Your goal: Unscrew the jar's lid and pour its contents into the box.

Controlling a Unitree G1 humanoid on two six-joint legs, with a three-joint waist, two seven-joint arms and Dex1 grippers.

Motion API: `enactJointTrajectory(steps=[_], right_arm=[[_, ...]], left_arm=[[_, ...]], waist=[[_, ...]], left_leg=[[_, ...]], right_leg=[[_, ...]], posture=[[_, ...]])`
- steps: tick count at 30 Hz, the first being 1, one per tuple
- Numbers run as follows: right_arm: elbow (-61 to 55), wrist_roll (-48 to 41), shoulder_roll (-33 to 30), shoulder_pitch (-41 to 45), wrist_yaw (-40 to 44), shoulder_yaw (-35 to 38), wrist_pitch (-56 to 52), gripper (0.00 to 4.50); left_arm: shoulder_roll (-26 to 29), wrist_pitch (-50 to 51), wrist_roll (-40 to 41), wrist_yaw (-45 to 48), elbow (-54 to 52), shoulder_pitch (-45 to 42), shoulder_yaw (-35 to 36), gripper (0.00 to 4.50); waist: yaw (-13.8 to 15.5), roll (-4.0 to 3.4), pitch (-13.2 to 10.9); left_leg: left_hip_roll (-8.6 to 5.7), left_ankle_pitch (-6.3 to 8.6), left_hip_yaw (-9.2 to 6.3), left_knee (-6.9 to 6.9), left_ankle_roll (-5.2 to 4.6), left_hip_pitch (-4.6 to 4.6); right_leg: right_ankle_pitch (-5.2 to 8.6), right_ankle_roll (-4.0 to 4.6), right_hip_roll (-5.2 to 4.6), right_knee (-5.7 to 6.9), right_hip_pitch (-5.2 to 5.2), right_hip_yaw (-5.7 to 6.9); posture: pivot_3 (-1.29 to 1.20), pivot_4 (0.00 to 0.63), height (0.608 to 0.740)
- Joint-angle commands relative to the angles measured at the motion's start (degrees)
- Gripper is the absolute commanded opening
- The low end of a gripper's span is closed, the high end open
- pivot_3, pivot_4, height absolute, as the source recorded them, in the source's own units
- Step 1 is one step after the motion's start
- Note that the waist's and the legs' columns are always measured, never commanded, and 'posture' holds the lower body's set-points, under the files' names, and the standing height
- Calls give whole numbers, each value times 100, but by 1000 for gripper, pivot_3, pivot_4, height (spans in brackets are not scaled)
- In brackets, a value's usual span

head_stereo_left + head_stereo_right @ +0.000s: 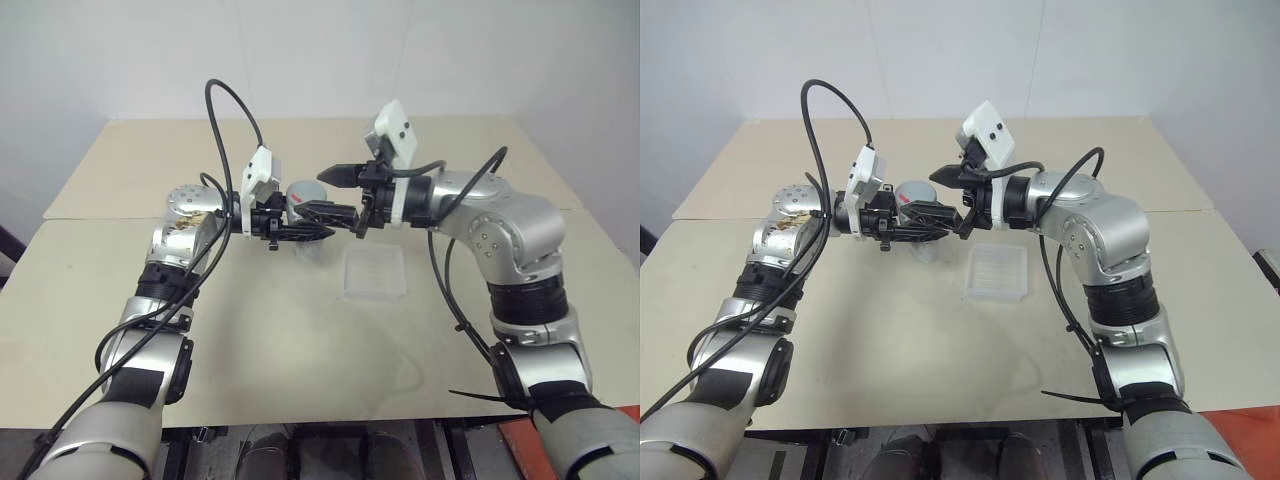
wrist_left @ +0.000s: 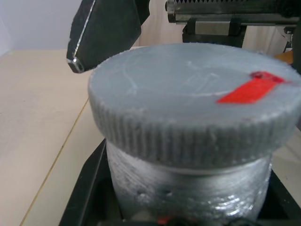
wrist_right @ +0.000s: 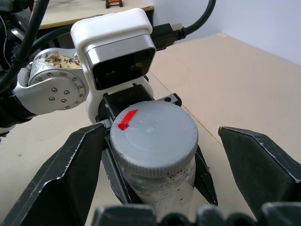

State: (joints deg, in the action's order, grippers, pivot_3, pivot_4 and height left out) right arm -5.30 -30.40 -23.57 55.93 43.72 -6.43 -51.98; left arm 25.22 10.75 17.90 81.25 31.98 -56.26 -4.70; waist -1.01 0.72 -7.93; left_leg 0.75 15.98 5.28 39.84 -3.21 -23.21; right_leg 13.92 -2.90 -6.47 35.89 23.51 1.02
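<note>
The right gripper's fingers stand on both sides of the grey lid, so it is now time for my right gripper to close. Closing now would catch the lid.
My left gripper (image 1: 298, 226) is shut on the body of the jar (image 3: 164, 190) and holds it above the table. The silver-grey lid (image 3: 153, 136) with its red mark sits on the jar. My right gripper (image 3: 162, 134) is open, one finger on each side of the lid, with a gap on both sides. One of its fingers (image 2: 103, 28) rises just behind the lid in the left wrist view. The contents are hidden. The clear box (image 1: 373, 272) lies on the table, below and to the right of the jar.
The beige table (image 1: 260, 340) has a seam running across it behind the arms, and a second tabletop (image 1: 150, 160) reaches back to the white wall. Black cables loop above both wrists. An orange object (image 1: 620, 420) sits off the front right corner.
</note>
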Motion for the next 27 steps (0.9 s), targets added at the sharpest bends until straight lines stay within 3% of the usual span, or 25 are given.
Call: enactJointTrajectory(steps=[1, 4, 10, 19, 27], right_arm=[[-65, 10, 9, 205, 32, 69, 130, 4469], [-46, 13, 10, 209, 51, 58, 126, 4300], [-64, 11, 27, 221, 30, 85, 120, 2835], [10, 27, -20, 288, -176, 372, 148, 2829], [114, 677, -799, -518, -699, 933, 728, 2829]], left_arm=[[55, -79, 22, 17, -129, -147, 83, 2054], [55, -80, 21, 16, -127, -149, 83, 2054], [61, -65, 25, 10, -148, -144, 82, 2054], [63, -111, -50, -19, -141, -28, 23, 2054], [118, 3, 43, -170, -254, 97, 158, 2054]], waist=[[1, 0, 0], [-1, 0, 0], [-2, 0, 0], [1, 0, 0], [37, 0, 0]], left_leg=[[0, 0, 0, 0, 0, 0], [0, 0, 0, 0, 0, 0], [0, 0, 0, 0, 0, 0], [0, 0, 0, 0, 0, 0], [0, 0, -4, -1, 0, -3]], right_leg=[[0, 0, 0, 0, 0, 0], [0, 0, 0, 0, 0, 0], [0, 0, 0, 0, 0, 0], [0, 0, 0, 0, 0, 1], [0, 0, -2, -2, -2, 4]], posture=[[0, 150, 740], [0, 150, 740], [0, 150, 740], [0, 150, 740], [0, 150, 740]])
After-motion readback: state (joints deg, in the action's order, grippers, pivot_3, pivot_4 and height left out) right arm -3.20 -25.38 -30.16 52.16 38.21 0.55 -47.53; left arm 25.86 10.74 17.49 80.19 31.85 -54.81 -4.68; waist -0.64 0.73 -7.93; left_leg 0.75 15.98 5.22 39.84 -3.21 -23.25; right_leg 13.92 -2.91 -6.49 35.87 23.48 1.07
